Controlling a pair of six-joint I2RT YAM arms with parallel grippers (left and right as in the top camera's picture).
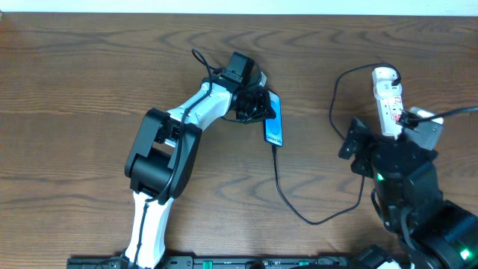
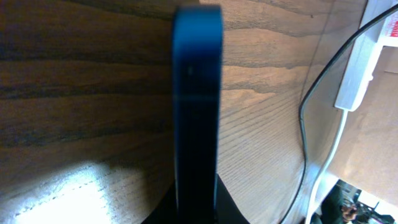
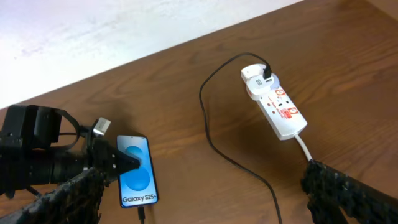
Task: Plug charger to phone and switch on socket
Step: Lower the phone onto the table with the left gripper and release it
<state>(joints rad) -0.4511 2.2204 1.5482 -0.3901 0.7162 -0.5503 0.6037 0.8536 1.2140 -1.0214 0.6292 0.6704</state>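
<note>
The phone's lower long edge [image 1: 281, 125] rests on the tabletop under my left gripper's fingers and the phone would settle flat, so it is time to open now.
The phone [image 1: 275, 121] lies at the table's middle, screen lit blue with "Galaxy" lettering [image 3: 138, 177]. My left gripper [image 1: 258, 108] is shut on its upper part, with one finger over the screen [image 3: 123, 162]. The left wrist view shows the phone edge-on [image 2: 198, 93] between the jaws [image 2: 198, 208]. The charger cable [image 1: 314, 221] has its plug tip at the phone's lower end [image 3: 142, 214], loops across the table and runs up to the socket [image 1: 388, 101]. The white socket [image 3: 277, 106] has a white charger plug with a black cord in its far end. My right gripper [image 3: 205, 205] is open and empty above the table, near the socket [image 1: 357, 146].
The socket's white cord [image 3: 303, 146] runs toward my right arm [image 1: 407, 179]; it also shows in the left wrist view [image 2: 329, 155]. The wooden table [image 1: 75, 112] ends at a pale wall along the back [image 3: 93, 31].
</note>
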